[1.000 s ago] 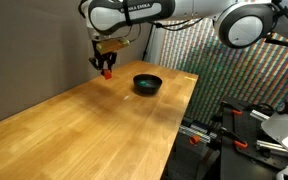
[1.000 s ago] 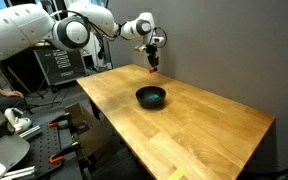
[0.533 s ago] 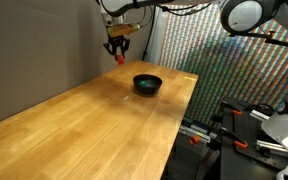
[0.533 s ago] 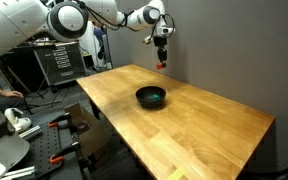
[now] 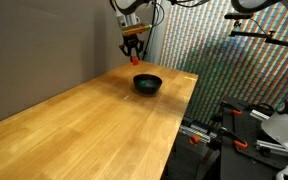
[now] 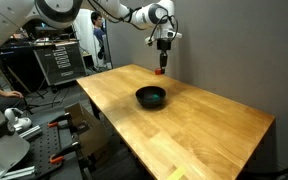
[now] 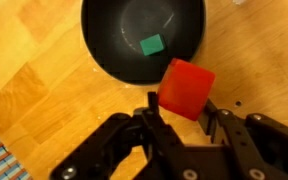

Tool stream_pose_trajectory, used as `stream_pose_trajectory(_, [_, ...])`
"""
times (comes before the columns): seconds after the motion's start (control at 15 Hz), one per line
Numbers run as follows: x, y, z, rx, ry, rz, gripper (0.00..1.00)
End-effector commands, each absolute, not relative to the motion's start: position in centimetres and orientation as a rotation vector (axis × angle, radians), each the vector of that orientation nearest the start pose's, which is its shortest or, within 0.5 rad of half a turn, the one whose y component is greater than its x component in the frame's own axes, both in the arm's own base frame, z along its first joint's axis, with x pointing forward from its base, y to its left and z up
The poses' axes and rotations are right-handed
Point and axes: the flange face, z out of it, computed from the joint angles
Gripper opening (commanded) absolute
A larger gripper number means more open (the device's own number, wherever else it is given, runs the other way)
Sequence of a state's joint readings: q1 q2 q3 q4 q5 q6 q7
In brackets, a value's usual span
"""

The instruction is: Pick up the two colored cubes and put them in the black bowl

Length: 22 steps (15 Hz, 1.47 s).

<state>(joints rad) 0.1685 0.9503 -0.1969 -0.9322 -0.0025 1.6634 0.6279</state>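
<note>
The red cube (image 5: pixel 134 60) is hanging high beside the black bowl's rim and would drop on the tabletop if I opened now. My gripper needs to keep holding the cube and move about 11 cm back toward my base and about 5 cm down first, then let go of it into the bowl.
My gripper (image 7: pixel 180 103) is shut on the red cube (image 7: pixel 186 87) and holds it high above the table, a little short of the black bowl (image 7: pixel 102 60). The green cube (image 7: pixel 151 43) lies inside the bowl. In both exterior views the gripper (image 5: pixel 134 58) (image 6: pixel 162 68) hangs with the red cube (image 5: pixel 134 60) (image 6: pixel 161 71) above and behind the black bowl (image 5: pixel 147 84) (image 6: pixel 150 97), near the table's far end. The green cube shows as a small green spot in the bowl (image 6: pixel 158 97).
The wooden table (image 5: pixel 94 125) (image 6: pixel 184 125) ends beside a patterned screen (image 5: pixel 204 50). A plain wall (image 6: pixel 234 50) stands behind it. Lab equipment and clamps (image 5: pixel 234 135) stand off the table's side. A person (image 6: pixel 89 35) is in the background.
The gripper with the red cube has risen from the table's far edge and moved sideways toward the spot above the bowl. The bowl and the green cube have not moved.
</note>
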Motion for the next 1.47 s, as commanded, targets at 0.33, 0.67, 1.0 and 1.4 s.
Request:
stream_pose_trajectory(0.33, [68.8, -0.9, 27.4, -3.09, 1.147, 0.484, 0.16])
stream_pose_trajectory(0.67, [64.9, -1.4, 24.9, -3.071, 1.123, 0.483, 0.66])
stream_pose_trajectory(1.0, [60.1, -1.2, 23.7, -3.082, 1.084, 0.419, 0.96])
stream_pose_trajectory(1.4, [53.2, 1.3, 27.7, -3.038, 0.739, 0.466, 1.0])
